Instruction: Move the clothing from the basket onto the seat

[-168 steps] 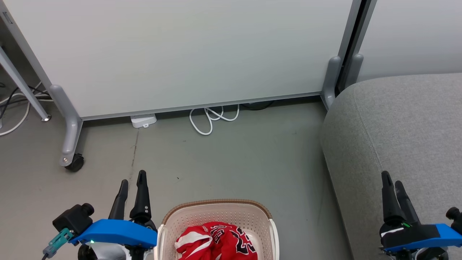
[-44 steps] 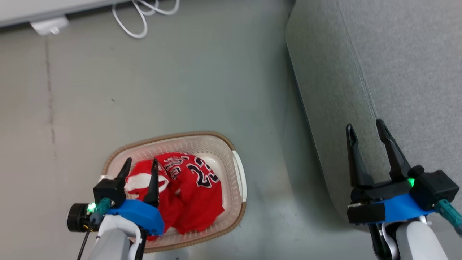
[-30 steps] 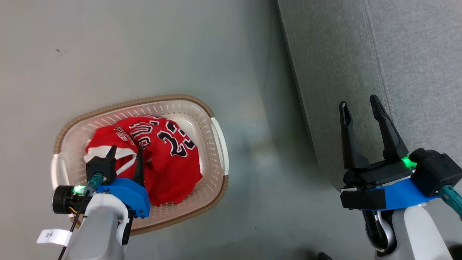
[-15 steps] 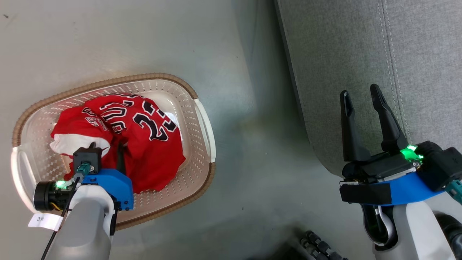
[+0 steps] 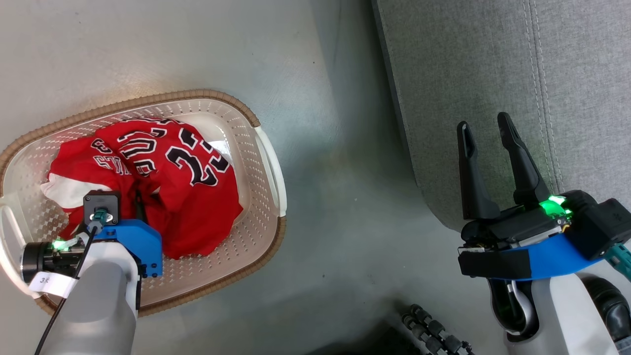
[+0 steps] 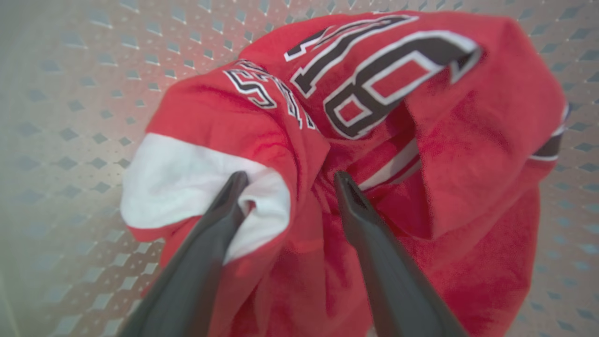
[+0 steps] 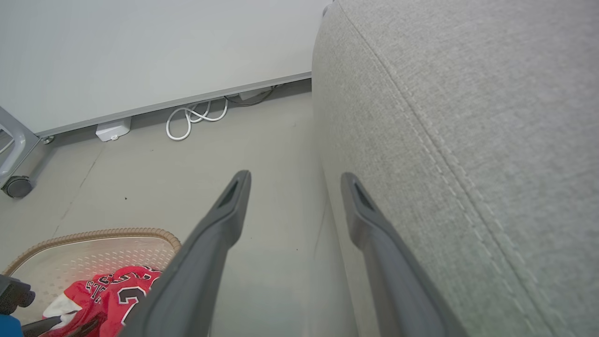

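I will next grab the red jersey by the raised fold (image 6: 302,199) beside its white patch with my left gripper; the rest lies slumped in the basket.
The clothing (image 5: 187,167) is a crumpled red jersey with black-and-white numbers, lying in the cream basket (image 5: 197,93) on the floor at the left. My left gripper (image 6: 290,178) points down into the basket and is open. Its fingertips press into the clothing (image 6: 421,140) on either side of a red fold, the left one on a white patch. In the head view the wrist camera hides most of the left gripper (image 5: 125,202). My right gripper (image 5: 483,122) is open and holds nothing, hovering over the front edge of the grey seat (image 5: 493,59).
Bare grey floor (image 5: 335,197) lies between the basket and the seat. The right wrist view shows a pale partition panel (image 7: 140,56), a coiled white cable (image 7: 194,119), a white box (image 7: 112,129) and a caster wheel (image 7: 16,186). A black roller wheel of my base shows at the bottom.
The head camera has tilted further down, shifting the whole picture. My left gripper has sunk lower into the basket onto the jersey. The right gripper stays open by the seat edge.
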Robot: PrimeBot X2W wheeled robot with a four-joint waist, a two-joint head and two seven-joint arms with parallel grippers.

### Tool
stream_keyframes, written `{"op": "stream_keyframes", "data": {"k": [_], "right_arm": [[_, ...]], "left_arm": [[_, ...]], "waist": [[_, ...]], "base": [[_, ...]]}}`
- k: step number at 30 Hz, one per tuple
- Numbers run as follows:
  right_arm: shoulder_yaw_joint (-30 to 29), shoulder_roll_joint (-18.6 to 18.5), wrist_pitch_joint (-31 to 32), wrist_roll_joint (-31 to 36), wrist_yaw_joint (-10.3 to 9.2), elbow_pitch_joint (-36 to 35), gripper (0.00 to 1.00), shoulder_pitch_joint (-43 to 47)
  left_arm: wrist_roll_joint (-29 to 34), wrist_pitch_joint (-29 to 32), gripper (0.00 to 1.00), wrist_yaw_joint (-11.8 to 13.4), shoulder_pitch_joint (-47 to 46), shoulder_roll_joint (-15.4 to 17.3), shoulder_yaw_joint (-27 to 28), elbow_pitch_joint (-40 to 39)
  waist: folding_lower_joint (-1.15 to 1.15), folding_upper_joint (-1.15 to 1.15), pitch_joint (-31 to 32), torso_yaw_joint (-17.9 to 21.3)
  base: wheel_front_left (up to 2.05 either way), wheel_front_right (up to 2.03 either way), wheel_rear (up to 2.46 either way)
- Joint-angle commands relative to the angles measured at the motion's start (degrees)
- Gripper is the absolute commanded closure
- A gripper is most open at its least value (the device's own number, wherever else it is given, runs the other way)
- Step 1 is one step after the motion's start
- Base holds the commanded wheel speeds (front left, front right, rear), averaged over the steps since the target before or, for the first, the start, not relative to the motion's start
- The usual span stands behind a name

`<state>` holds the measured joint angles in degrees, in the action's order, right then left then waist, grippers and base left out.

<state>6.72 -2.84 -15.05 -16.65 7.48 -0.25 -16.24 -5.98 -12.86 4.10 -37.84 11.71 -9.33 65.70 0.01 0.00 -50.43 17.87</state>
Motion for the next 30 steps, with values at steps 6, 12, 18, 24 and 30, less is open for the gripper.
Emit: {"op": "stream_keyframes", "data": {"k": [6,12,18,24,30], "right_arm": [[0.5,-0.1,-0.2,-0.2,0.03,0.2,0.00,-1.2],[0.9,-0.1,-0.2,-0.4,0.03,0.4,0.00,-1.1],[0.7,-0.1,-0.2,0.1,0.03,0.5,0.00,-1.1],[0.5,-0.1,-0.2,0.5,0.03,0.8,0.00,-1.0],[-0.1,-0.1,-0.2,1.7,0.03,1.2,0.00,-1.3]], "left_arm": [[0.3,0.8,0.00,1.1,-1.8,0.6,-0.7,2.0],[0.1,1.4,1.00,0.9,-2.5,0.8,-1.6,3.7],[-0.3,1.2,1.00,0.0,-2.7,0.9,-2.1,4.7],[-0.8,1.2,1.00,-1.1,-2.9,0.6,-2.9,5.5],[-1.4,0.6,1.00,-2.1,-2.3,-0.5,-3.5,6.2]], "waist": [[-0.01,0.00,0.0,0.3],[-0.01,0.00,0.4,0.5],[-0.01,0.00,0.7,0.4],[-0.01,0.00,1.5,0.1],[-0.01,0.00,3.8,-1.0]], "base": [[0.00,0.00,0.00],[0.00,0.00,0.00],[0.00,0.00,0.00],[0.00,0.00,0.00],[0.00,0.00,0.00]]}}
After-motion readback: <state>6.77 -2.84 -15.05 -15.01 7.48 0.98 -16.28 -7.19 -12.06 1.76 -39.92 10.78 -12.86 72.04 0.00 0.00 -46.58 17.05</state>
